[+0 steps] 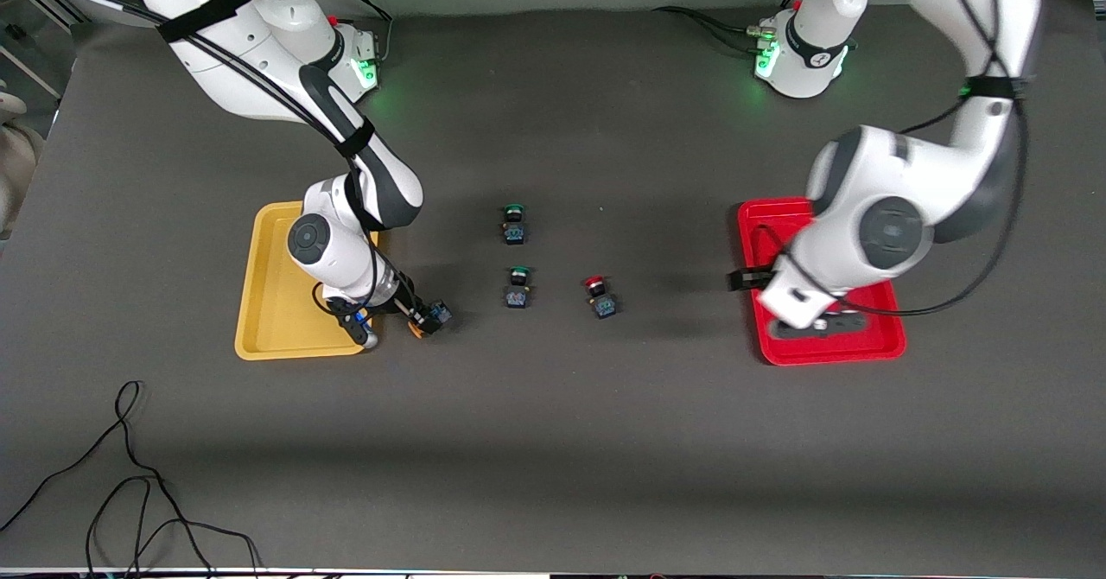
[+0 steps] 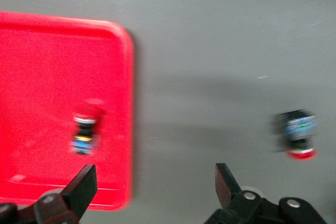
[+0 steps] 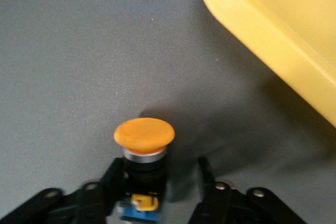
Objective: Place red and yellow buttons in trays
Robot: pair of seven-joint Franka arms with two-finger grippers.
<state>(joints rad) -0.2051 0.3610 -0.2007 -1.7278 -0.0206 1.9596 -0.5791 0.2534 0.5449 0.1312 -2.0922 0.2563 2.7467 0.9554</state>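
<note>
The loose red button should go into the red tray, so my left gripper will grab it by its blue body [image 1: 604,306] [image 2: 300,126] next.
My right gripper [image 1: 423,318] is low over the table beside the yellow tray [image 1: 268,302], at its corner nearer the camera. It is open, with its jaws on either side of a yellow-capped button [image 3: 144,135]: one finger [image 3: 113,177] is against the body, the other stands apart. The tray's rim also shows in the right wrist view [image 3: 273,19]. My left gripper [image 2: 155,184] is open and empty over the edge of the red tray [image 2: 42,66]. One red button [image 2: 84,129] lies in that tray. Another red button [image 1: 599,296] stands on the table mid-way between the trays. No second yellow button shows.
Two green-capped buttons [image 1: 514,225] [image 1: 518,288] stand on the table beside the loose red button, toward the right arm's end. The left arm's body covers much of the red tray [image 1: 864,346] in the front view. Black cables [image 1: 130,475] lie near the front corner.
</note>
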